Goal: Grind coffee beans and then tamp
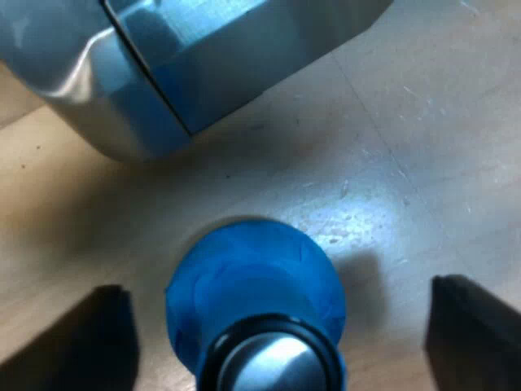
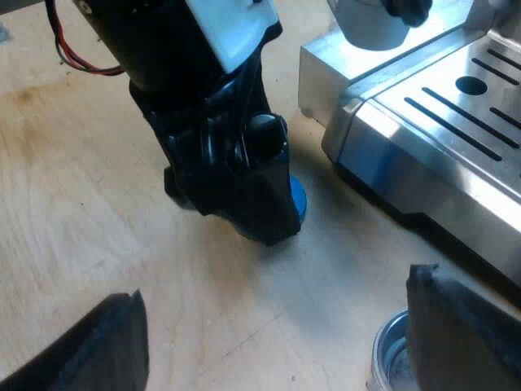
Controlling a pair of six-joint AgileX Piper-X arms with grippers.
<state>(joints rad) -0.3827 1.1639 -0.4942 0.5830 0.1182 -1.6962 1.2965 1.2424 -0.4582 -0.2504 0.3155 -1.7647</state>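
My left gripper grips the blue tamper by its handle [image 1: 262,295] next. That leaves the blue tamper's wide base [image 1: 236,245] free to press into the portafilter basket.
The blue tamper [image 1: 256,281] stands upright on the wooden table, its metal-capped top toward the camera. My left gripper [image 1: 281,346] is open, one black finger on each side of the tamper and both well apart from it. In the right wrist view the left arm's gripper [image 2: 236,179] hangs low over the tamper [image 2: 298,198], of which a blue edge shows. My right gripper [image 2: 277,342] is open above bare wood with nothing between its fingers. The round metal rim of the holder [image 2: 389,358] shows beside one right finger.
The espresso machine's steel base [image 1: 163,73] stands just beyond the tamper. Its slotted drip tray [image 2: 456,106] and base corner [image 2: 350,122] lie close to the left arm. Wooden table [image 2: 98,204] stretches away on the other side.
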